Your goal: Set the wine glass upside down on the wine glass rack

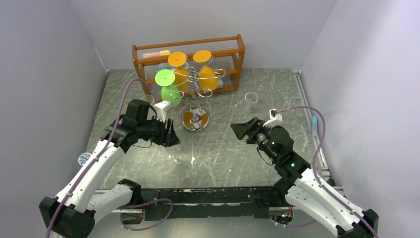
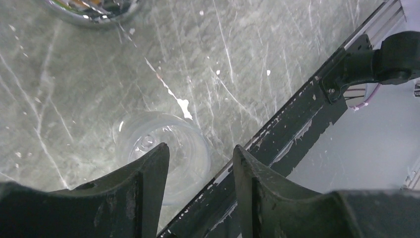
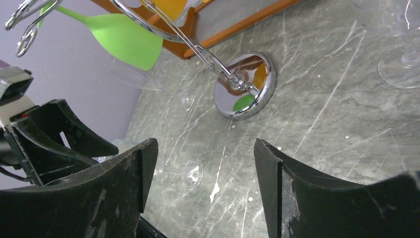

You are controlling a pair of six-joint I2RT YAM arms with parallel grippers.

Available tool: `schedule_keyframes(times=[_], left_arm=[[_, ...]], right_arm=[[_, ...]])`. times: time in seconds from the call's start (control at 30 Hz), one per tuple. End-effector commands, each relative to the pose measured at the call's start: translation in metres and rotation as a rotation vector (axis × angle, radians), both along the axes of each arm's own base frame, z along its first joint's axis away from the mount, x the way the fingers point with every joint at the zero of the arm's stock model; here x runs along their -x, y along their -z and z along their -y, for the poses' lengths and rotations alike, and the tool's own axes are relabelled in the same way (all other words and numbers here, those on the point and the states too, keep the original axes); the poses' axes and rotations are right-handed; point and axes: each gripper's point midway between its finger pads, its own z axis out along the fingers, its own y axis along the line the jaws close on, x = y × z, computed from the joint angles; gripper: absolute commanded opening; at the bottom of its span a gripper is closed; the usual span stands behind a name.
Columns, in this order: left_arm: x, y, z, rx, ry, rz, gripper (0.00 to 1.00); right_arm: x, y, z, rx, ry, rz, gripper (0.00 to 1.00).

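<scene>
The clear wine glass would stay standing on the tabletop if I lifted my left gripper now, because its fingers are spread at the wine glass's rim.
A clear wine glass is on the table just below and in front of my left gripper. In the left wrist view I look down into its bowl; the left finger covers part of it. My left gripper has its fingers apart above the glass, with no contact showing. The right wrist view shows the glass's round foot. The silver wine glass rack stands at the back on a shiny round base. My right gripper hovers open and empty, pointing at the rack.
Orange glasses and a green one hang on the rack. An orange-brown wooden shelf stands behind it. One clear glass stands right of the rack, another left of it. A black rail lines the near table edge.
</scene>
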Motion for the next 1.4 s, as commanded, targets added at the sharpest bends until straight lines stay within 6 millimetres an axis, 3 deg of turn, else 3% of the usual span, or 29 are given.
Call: schedule_keyframes(times=[0.0, 0.13, 0.57, 0.83, 1.0, 1.23, 1.37], left_arm=[[0.010, 0.015, 0.001, -0.027, -0.010, -0.066, 0.55], [0.008, 0.021, 0.000, -0.059, -0.048, -0.067, 0.53], [0.008, 0.035, 0.004, -0.185, -0.072, -0.069, 0.31], [0.014, 0.026, 0.011, -0.193, -0.023, -0.034, 0.05], [0.017, -0.005, 0.022, -0.106, 0.012, 0.019, 0.05], [0.020, -0.067, 0.055, 0.217, 0.055, 0.152, 0.05], [0.013, -0.075, 0.064, 0.328, 0.012, 0.183, 0.05]], right_arm=[[-0.002, 0.007, 0.004, -0.003, 0.030, -0.015, 0.75], [-0.002, 0.011, 0.002, -0.003, 0.028, -0.029, 0.75], [-0.003, 0.017, 0.003, 0.003, 0.037, -0.046, 0.75], [-0.002, 0.017, 0.003, 0.000, 0.036, -0.056, 0.75], [0.000, 0.018, 0.001, -0.025, 0.030, -0.079, 0.75], [0.010, 0.022, -0.019, -0.191, -0.034, -0.181, 0.76], [0.014, 0.016, -0.030, -0.299, -0.076, -0.212, 0.74]])
